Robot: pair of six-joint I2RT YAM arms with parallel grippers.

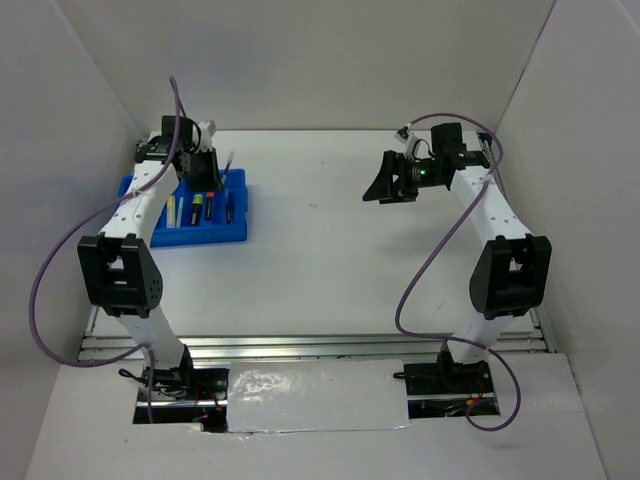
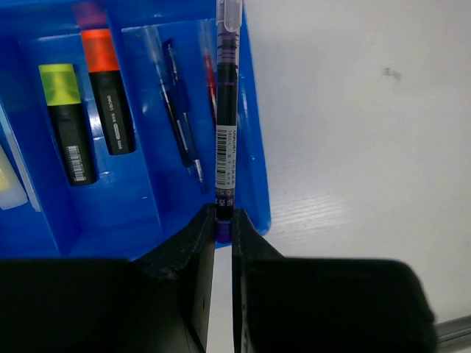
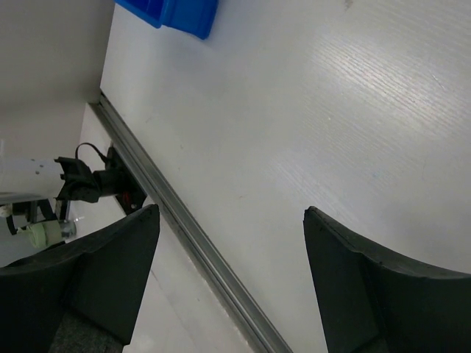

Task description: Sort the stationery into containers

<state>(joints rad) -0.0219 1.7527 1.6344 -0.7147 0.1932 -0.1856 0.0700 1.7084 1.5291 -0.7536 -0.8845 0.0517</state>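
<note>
My left gripper needs to lower the purple pen point(image 2: 226, 110) about 8 cm toward the gap between the blue and red pens before opening: the purple pen is high above the tray's side.
The bright blue tray point(image 1: 235, 232) stands at the far left of the table and shows in the left wrist view point(image 2: 254, 184). My left gripper point(image 2: 224, 220) is shut on a purple pen point(image 2: 226, 110) and holds it over the tray's right wall. In the tray lie a blue pen point(image 2: 179, 118), a red pen point(image 2: 210, 81), an orange-capped highlighter point(image 2: 107, 92), a yellow-capped highlighter point(image 2: 66, 125) and a cream bar point(image 2: 9, 184). My right gripper point(image 1: 383, 187) hangs open and empty above the table at the far right; its view point(image 3: 232, 220) shows bare table and one tray corner point(image 3: 176, 15).
White walls close in the table on the left, back and right. A metal rail point(image 1: 320, 345) runs along the near edge, also seen in the right wrist view point(image 3: 191, 235). A small dark mark point(image 2: 390, 72) is on the table right of the tray.
</note>
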